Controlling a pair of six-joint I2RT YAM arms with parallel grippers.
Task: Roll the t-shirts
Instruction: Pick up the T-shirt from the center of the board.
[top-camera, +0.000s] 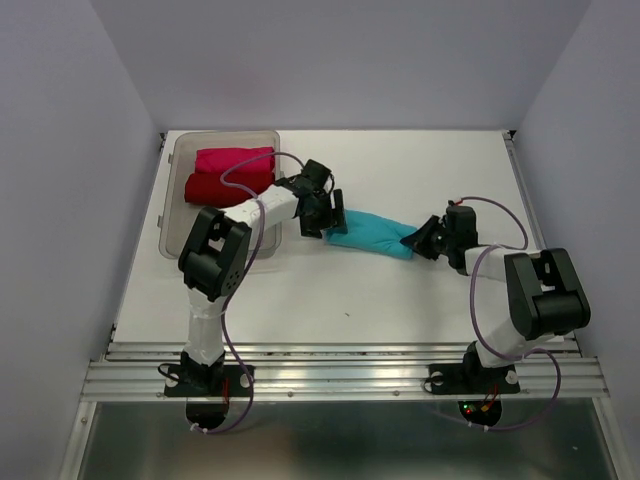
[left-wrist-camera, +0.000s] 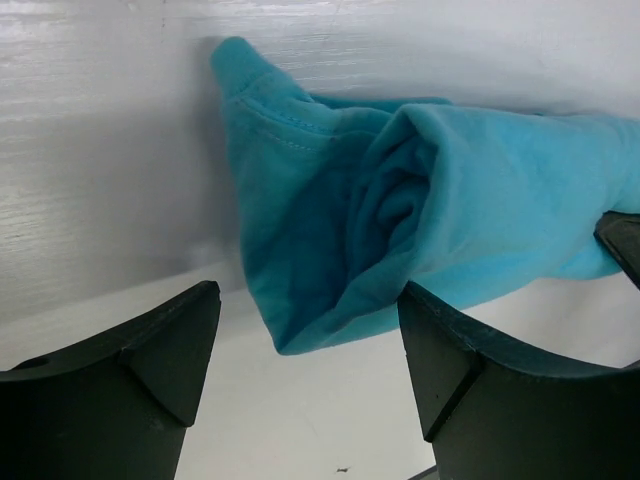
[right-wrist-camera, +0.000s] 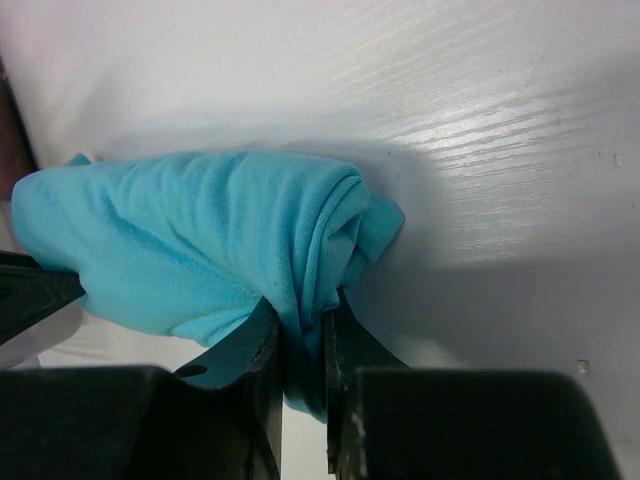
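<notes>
The blue roll should go into the tub still rolled, so I will next grab it with my left gripper by its free spiralled end (top-camera: 336, 232) (left-wrist-camera: 335, 235), opposite my right gripper.
A rolled turquoise-blue t-shirt (top-camera: 372, 235) lies across the middle of the white table. My right gripper (top-camera: 420, 241) is shut on the roll's right end, a fold of blue cloth (right-wrist-camera: 300, 330) pinched between its jaws. At the roll's left end my left gripper (top-camera: 332, 216) stands open; in the left wrist view the cloth's spiralled end (left-wrist-camera: 400, 215) lies just beyond the two spread fingertips (left-wrist-camera: 180, 340), not held. A dark red t-shirt (top-camera: 228, 187) and a bright pink t-shirt (top-camera: 235, 158) lie rolled in the tub.
A clear plastic tub (top-camera: 170, 215) stands at the table's left side, holding the red and pink rolls. The left arm reaches over the tub's near right corner. Grey walls close the table on three sides; a metal rail (top-camera: 350, 370) runs along the near edge.
</notes>
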